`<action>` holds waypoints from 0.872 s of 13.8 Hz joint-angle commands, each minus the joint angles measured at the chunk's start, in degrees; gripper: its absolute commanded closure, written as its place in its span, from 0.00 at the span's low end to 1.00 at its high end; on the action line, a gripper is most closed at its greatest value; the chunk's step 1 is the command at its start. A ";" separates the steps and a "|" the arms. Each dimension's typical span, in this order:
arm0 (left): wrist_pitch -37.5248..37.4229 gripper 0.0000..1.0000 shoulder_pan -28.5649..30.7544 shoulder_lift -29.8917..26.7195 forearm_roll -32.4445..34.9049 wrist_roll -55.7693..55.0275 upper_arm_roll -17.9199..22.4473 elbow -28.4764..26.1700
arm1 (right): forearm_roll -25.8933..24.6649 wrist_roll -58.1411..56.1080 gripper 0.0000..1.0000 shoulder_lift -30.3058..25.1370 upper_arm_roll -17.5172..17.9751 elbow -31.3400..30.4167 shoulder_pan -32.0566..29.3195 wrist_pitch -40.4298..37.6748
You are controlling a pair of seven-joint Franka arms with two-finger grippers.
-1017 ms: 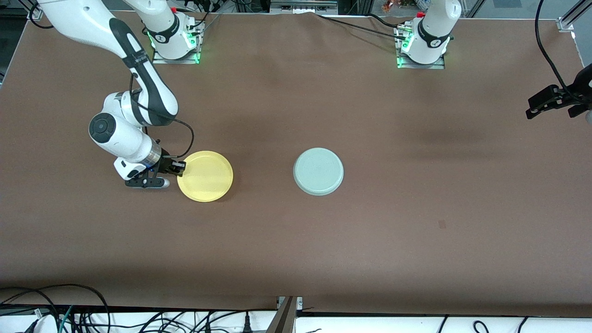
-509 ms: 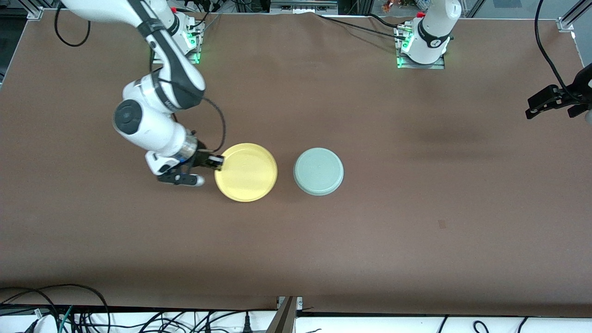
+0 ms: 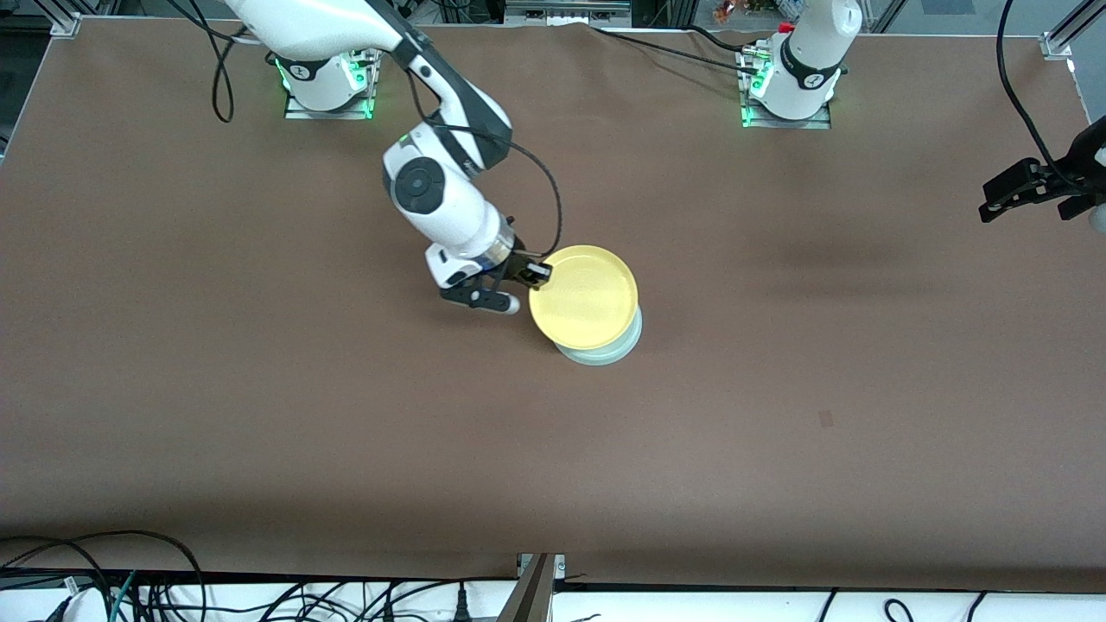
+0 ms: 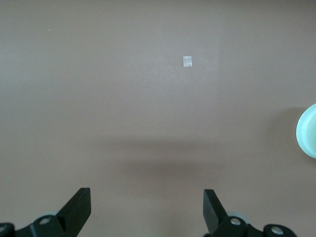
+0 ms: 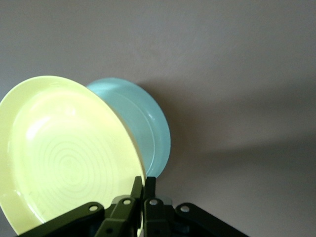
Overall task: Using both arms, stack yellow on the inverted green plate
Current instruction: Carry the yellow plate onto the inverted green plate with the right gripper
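The green plate juts out below the yellow plate's far edge, so my right gripper should lower the yellow one about 7 cm onto it before releasing.
The yellow plate hangs right side up over the inverted pale green plate, which lies on the brown table and shows only as a crescent under it. My right gripper is shut on the yellow plate's rim at the side toward the right arm's end. In the right wrist view the yellow plate is clamped between the fingers, with the green plate just under it. My left gripper is open and empty, up over the bare table at the left arm's end. The green plate's edge shows in the left wrist view.
A small pale tag lies on the brown table cloth nearer to the front camera, toward the left arm's end. Cables run along the table's front edge.
My right arm has carried the yellow plate from the right arm's end of the table across to over the green plate. The green plate and the left arm have not moved.
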 commanded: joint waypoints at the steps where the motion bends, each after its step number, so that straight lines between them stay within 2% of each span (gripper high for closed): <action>1: -0.51 0.00 -0.41 -0.75 -0.59 0.56 -0.34 -0.03 | -3.97 4.66 1.00 3.75 -3.60 2.21 4.80 3.07; 6: -0.59 0.00 -0.49 -0.75 -0.50 0.56 -0.52 -0.03 | -4.60 7.13 1.00 7.35 -8.87 2.12 11.93 7.90; 12: -0.59 0.00 -0.49 -0.84 -0.50 0.56 -0.60 -0.03 | -4.51 6.87 1.00 7.80 -9.50 3.00 11.85 8.70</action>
